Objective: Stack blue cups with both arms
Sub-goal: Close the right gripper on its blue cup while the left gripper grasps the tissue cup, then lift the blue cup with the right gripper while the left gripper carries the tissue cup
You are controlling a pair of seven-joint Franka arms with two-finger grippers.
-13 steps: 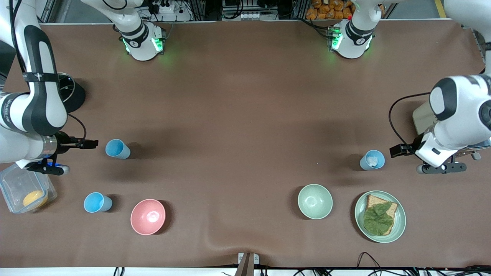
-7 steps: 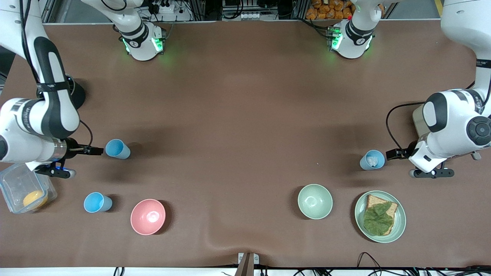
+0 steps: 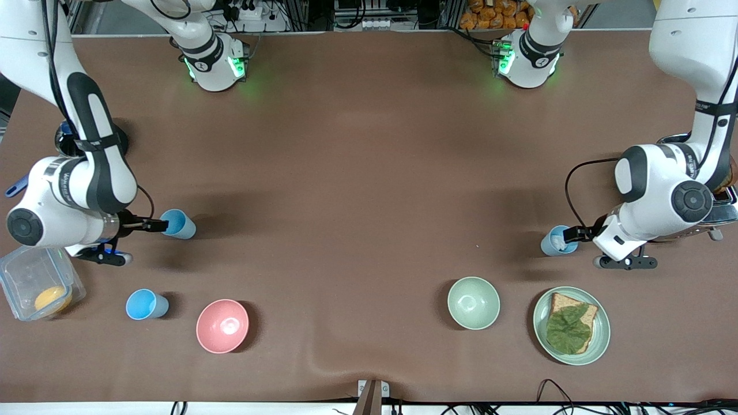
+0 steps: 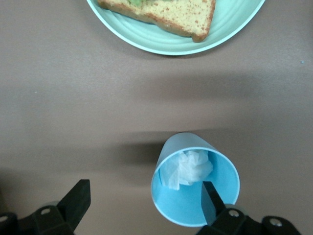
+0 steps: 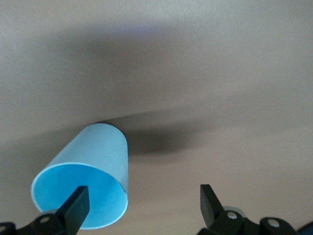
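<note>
My right gripper grabs the blue cup by its rim (image 3: 173, 212) next, to stack it on the cup holding crumpled white paper (image 3: 558, 242).
Three blue cups stand upright on the brown table. One cup (image 3: 179, 224) is at the right arm's end, and my right gripper (image 3: 154, 225) is open right beside its rim. In the right wrist view one fingertip (image 5: 76, 204) overlaps this cup's mouth (image 5: 83, 196), the other is out over bare table. A second cup (image 3: 147, 304) stands nearer the camera. The third cup (image 3: 556, 242), holding crumpled white paper, is at the left arm's end. My left gripper (image 3: 572, 233) is open at its rim. In the left wrist view one fingertip (image 4: 210, 198) overlaps that cup (image 4: 193, 183).
A pink bowl (image 3: 222, 325) sits beside the second cup. A pale green bowl (image 3: 473, 302) and a green plate (image 3: 599, 340) with bread and lettuce lie nearer the camera than the third cup. A clear container (image 3: 23, 276) stands under the right arm.
Both grippers have moved in toward their cups, the right one up to the cup at its end, the left one up to the paper-filled cup. The cups have not moved.
</note>
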